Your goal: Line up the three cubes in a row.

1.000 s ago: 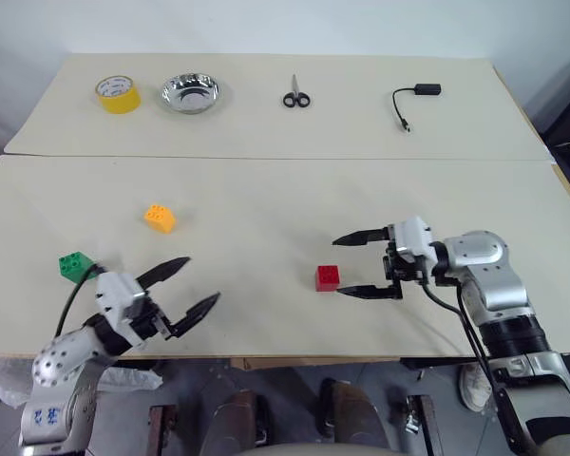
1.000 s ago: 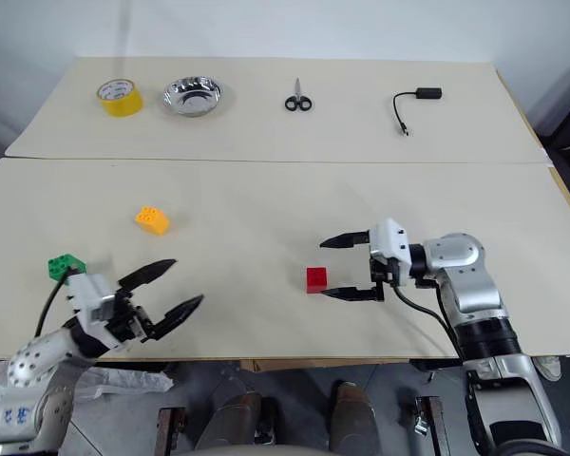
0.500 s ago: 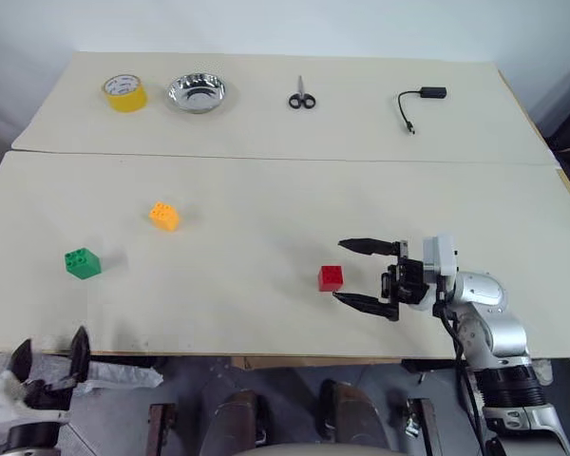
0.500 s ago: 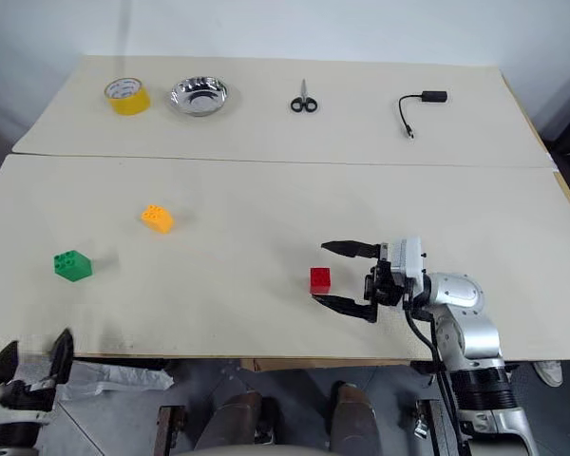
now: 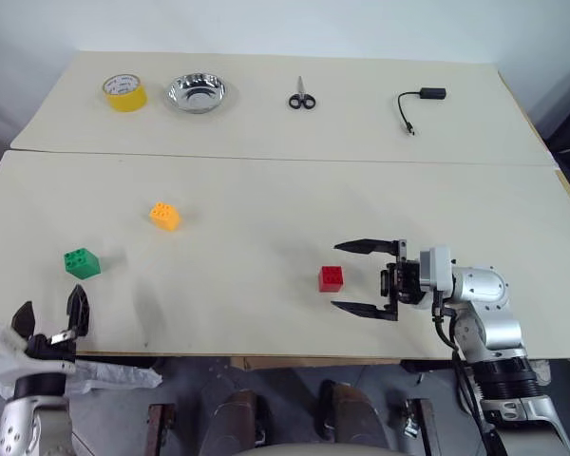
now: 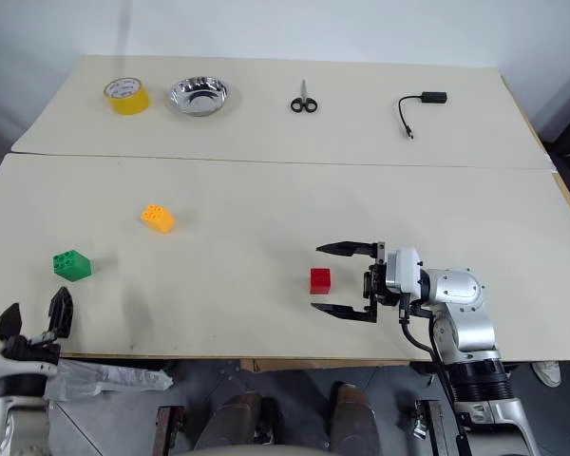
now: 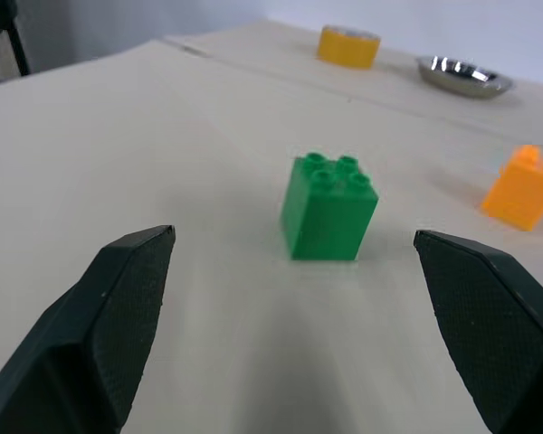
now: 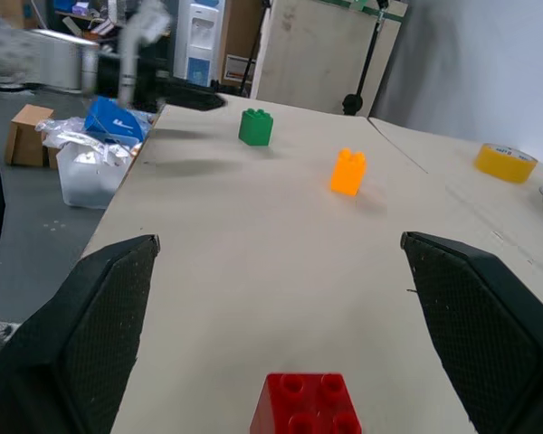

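The table shows between my left gripper's fingers and the green cube, so it is too early to close. My left gripper should first move about 5 cm outward over the table, toward the green cube (image 5: 82, 262) (image 7: 328, 207).
The red cube (image 5: 331, 278) sits near the table's front edge, right of centre. My right gripper (image 5: 363, 278) is open and level, pointing left at it, with the cube between and below its fingertips and not touched. The green cube (image 5: 82, 262) lies at the front left, the orange-yellow cube (image 5: 164, 216) a little behind and right of it. My left gripper (image 5: 49, 317) is open at the front-left table edge, just in front of the green cube (image 7: 328, 207), which stands ahead between its fingers.
On the far table are a yellow tape roll (image 5: 124, 92), a steel bowl (image 5: 196, 92), scissors (image 5: 300, 97) and a black cable with adapter (image 5: 413, 103). A seam (image 5: 285, 159) joins the two tables.
My left arm swung out to the left, off the table and back up to its front-left edge, and now faces the green cube. My right gripper drew back slightly, staying open by the red cube.
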`<control>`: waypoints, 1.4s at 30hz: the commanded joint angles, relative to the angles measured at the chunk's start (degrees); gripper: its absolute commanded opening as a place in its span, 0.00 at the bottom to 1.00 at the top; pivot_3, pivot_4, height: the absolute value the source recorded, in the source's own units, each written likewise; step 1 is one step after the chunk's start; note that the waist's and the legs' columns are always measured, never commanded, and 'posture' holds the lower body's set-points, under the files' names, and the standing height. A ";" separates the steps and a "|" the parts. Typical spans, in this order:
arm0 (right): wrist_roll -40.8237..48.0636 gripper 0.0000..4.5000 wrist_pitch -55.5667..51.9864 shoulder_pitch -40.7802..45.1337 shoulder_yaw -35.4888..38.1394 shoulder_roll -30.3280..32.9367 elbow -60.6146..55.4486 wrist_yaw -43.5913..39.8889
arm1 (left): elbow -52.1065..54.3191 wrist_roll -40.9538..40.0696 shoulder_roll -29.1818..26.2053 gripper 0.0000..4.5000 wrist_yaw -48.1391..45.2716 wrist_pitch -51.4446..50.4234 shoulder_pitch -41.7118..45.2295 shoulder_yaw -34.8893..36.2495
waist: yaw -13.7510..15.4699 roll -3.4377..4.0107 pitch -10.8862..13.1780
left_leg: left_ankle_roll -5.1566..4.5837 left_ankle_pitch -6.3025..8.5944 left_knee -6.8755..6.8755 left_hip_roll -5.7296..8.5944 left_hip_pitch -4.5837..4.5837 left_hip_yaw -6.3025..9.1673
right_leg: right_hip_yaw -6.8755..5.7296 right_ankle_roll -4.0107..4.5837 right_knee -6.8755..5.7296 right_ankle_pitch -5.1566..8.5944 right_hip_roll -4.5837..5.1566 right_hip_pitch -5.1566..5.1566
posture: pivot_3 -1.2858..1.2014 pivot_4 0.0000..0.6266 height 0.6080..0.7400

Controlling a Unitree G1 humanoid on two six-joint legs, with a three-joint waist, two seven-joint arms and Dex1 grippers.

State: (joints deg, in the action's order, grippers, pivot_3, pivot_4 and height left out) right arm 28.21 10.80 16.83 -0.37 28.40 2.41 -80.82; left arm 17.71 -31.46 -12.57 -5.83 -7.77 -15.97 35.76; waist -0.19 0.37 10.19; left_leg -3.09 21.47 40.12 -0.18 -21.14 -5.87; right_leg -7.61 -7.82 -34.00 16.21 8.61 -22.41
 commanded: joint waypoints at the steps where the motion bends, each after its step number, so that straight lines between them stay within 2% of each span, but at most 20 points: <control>1: 1.27 1.00 -0.48 0.55 0.29 0.90 -0.45 -0.99 | 1.31 1.66 -2.53 1.00 4.45 -4.27 3.27 -0.17 | -0.01 -0.01 0.00 | 0.00 0.00 0.01 0.02 0.01 -0.01 | 0.01 0.00 -0.01 0.00 0.00 0.00 | 0.52 0.24 1.00; 9: 0.92 1.00 -1.42 0.28 0.15 0.61 -0.73 -0.04 | -4.16 4.55 -3.99 1.00 5.34 -7.12 10.15 -3.57 | 0.07 -0.02 -0.01 | 0.00 -0.01 0.03 0.03 0.00 -0.04 | 0.00 -0.01 -0.02 0.00 -0.04 0.00 | 0.52 0.24 1.00; 13: 0.95 1.00 -1.92 -0.29 0.30 0.68 -1.42 0.71 | -4.12 4.91 -3.25 0.81 5.27 -7.62 10.91 -4.41 | 0.09 -0.02 -0.01 | 0.00 -0.01 0.03 0.04 0.00 -0.05 | 0.01 -0.01 -0.02 0.00 -0.04 0.00 | 0.52 0.24 1.00; 18: 0.81 1.00 -1.87 -1.76 0.76 1.05 -2.16 1.27 | -4.48 5.39 -3.88 0.48 2.26 -6.06 10.21 -5.15 | 0.16 -0.03 -0.01 | 0.00 -0.01 0.03 0.05 0.00 -0.04 | 0.01 -0.01 -0.02 0.00 -0.04 0.01 | 0.52 0.24 1.00; 20: 0.78 1.00 -1.89 -2.57 1.23 1.57 -2.70 1.64 | -4.55 3.51 -5.21 0.36 -4.20 -3.25 9.16 -4.96 | 0.12 -0.03 -0.01 | 0.00 -0.01 0.03 0.05 0.00 -0.05 | 0.00 -0.01 -0.02 0.00 -0.04 0.01 | 0.52 0.24 1.00; 21: 0.86 1.00 -2.08 -3.02 1.64 2.01 -3.07 1.94 | -4.26 2.04 -6.45 0.33 -8.69 -1.97 8.44 -4.80 | 0.09 -0.03 -0.01 | 0.00 -0.01 0.03 0.04 0.00 -0.07 | 0.01 -0.01 -0.02 0.00 -0.04 0.00 | 0.52 0.24 1.00; 23: 1.26 1.00 -2.57 -3.99 2.91 3.31 -3.94 2.63 | -2.02 -1.72 -10.44 0.33 -19.77 0.26 7.28 -4.67 | 0.10 -0.03 -0.01 | 0.00 -0.01 0.03 0.04 0.00 -0.09 | 0.02 -0.01 -0.02 0.00 -0.04 -0.02 | 0.52 0.24 1.00; 25: 1.65 1.00 -3.01 -5.48 4.73 5.24 -4.77 3.32 | 1.40 -8.13 -16.38 0.33 -31.51 -3.00 6.66 -5.68 | 0.23 -0.05 0.00 | 0.01 -0.01 0.05 0.02 -0.02 -0.08 | 0.00 -0.01 -0.02 0.00 -0.05 -0.04 | 0.52 0.24 1.00; 27: 1.93 1.00 -3.44 -7.12 6.57 7.25 -5.09 3.64 | 2.13 -9.45 -22.47 0.33 -40.29 -4.85 6.82 -8.37 | 0.33 -0.03 0.00 | 0.02 -0.01 0.08 0.03 -0.03 -0.06 | 0.01 0.00 0.00 0.01 -0.02 -0.02 | 0.52 0.24 1.00; 30: 2.07 1.00 -4.48 -10.15 9.41 10.45 -5.04 3.70 | -1.00 -5.73 -31.05 0.33 -52.82 -5.14 11.43 -17.53 | 0.45 0.19 -0.01 | 0.02 0.00 0.07 0.12 0.03 -0.07 | 0.04 0.00 -0.02 0.01 0.00 0.03 | 0.52 0.24 1.00; 32: 1.87 1.00 -4.67 -11.08 10.99 10.91 -4.55 5.51 | -6.14 -1.99 -31.64 0.33 -58.54 -3.06 19.71 -25.51 | 0.40 0.30 -0.01 | 0.02 -0.01 0.05 0.15 0.02 -0.14 | 0.07 0.00 -0.03 0.00 -0.02 -0.01 | 0.52 0.24 1.00; 35: 1.21 1.00 -3.86 -12.80 12.17 10.95 -4.67 6.85 | -16.13 3.89 -28.19 0.33 -65.26 1.09 32.56 -35.38 | 0.40 0.29 -0.01 | 0.06 -0.08 0.05 0.18 0.03 -0.19 | 0.05 -0.01 -0.08 0.00 -0.13 -0.02 | 0.52 0.24 1.00; 42: 1.07 1.00 -3.34 -16.72 13.21 10.42 -7.71 9.41 | -34.48 12.05 -19.63 0.33 -72.58 6.72 47.08 -46.12 | 0.18 0.29 0.00 | 0.08 -0.09 -0.07 0.27 0.00 -0.33 | -0.02 -0.04 -0.02 0.02 -0.30 -0.12 | 0.52 0.24 1.00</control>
State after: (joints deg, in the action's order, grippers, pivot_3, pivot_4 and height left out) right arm 28.62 6.37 0.55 11.35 38.85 -2.77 -72.20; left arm -14.84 -20.96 -32.63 -76.89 -2.75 30.35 -9.09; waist -0.01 0.65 10.19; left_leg -3.02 21.37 40.08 0.09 -21.14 -6.21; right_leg -7.61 -7.86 -34.03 16.23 8.32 -22.52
